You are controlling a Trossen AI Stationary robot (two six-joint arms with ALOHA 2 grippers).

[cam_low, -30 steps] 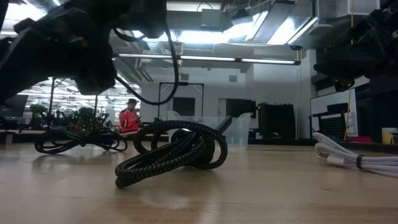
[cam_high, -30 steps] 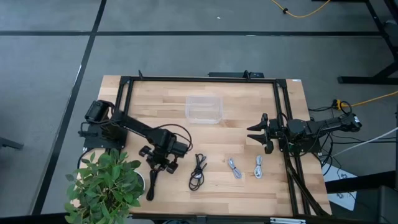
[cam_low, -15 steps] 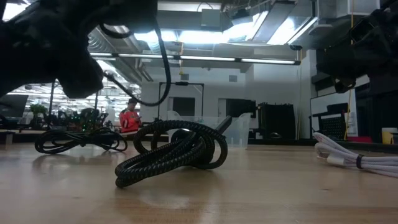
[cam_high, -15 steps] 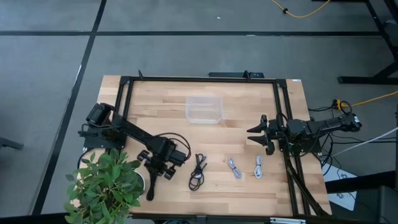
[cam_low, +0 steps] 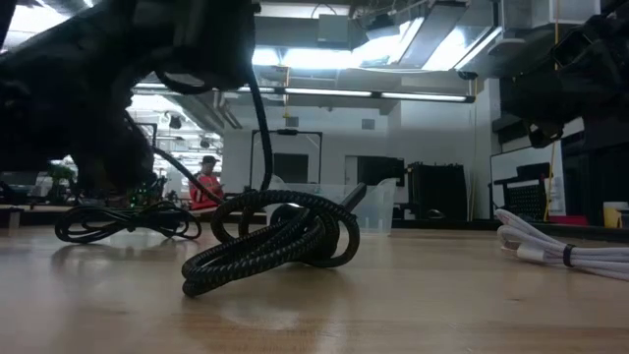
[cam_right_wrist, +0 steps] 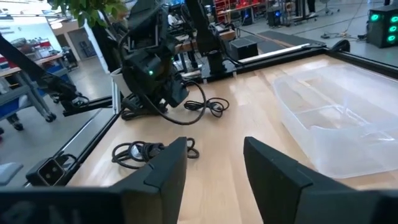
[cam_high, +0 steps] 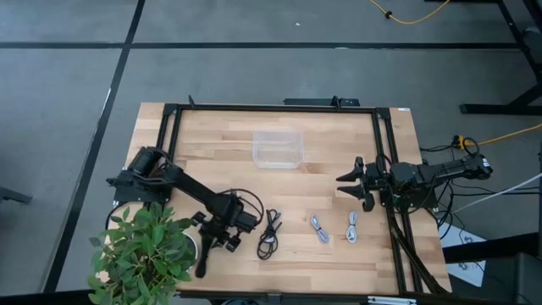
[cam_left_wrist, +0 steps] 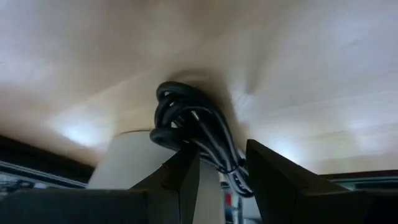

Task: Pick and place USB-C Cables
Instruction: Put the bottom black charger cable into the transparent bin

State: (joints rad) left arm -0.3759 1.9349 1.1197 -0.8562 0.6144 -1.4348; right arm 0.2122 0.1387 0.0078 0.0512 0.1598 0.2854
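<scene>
The black bundled cable should be reached by my left gripper and gripped at its tied middle (cam_left_wrist: 229, 164). Then I will put this cable in the clear plastic container.
A black bundled cable (cam_high: 203, 261) lies on the table near its front left, beside a white plant pot (cam_left_wrist: 124, 162). My left gripper (cam_high: 216, 240) is open and low over that cable's far end. In the left wrist view its fingers (cam_left_wrist: 273, 180) stand on either side of the cable (cam_left_wrist: 186, 118); I cannot tell whether they touch it. A second black cable (cam_high: 269, 233) and two light cables (cam_high: 318, 227) (cam_high: 352, 226) lie along the front. My right gripper (cam_high: 347, 184) waits open at the right side.
A clear plastic container (cam_high: 278, 148) stands at the table's far middle. A leafy potted plant (cam_high: 140, 254) overhangs the front left corner, close to my left arm. A black frame (cam_high: 381, 161) runs around the table top. Bare wood shows between the container and the cables.
My left gripper has gone toward the table's near edge and down, closing in on the black cable beside the plant pot. The cables have not moved.
</scene>
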